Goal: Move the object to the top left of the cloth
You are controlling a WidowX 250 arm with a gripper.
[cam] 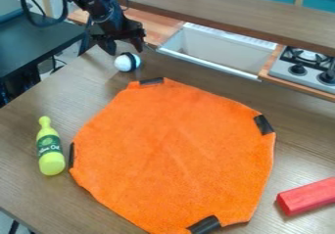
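The small white and blue object needs to go to the top left of the cloth, so my gripper should grab it by its dark band (127,62) next.
The black gripper (123,47) is at the upper left of the camera view, near the table's back edge, with its two fingers spread apart. Just below it a white ball with a dark band (127,62) rests on the wooden table, beyond the upper left edge of the orange cloth (173,150). Left of the cloth lies a yellow-green bottle (50,150) with a dark green label. A red block (307,196) lies off the cloth at the lower right.
Black tape strips hold the cloth's edges to the wooden table (85,93). Behind the table are a white sink basin (216,49), a toy stove (304,66) at the right and a raised wooden shelf (229,10). A dark surface (39,44) stands at the left.
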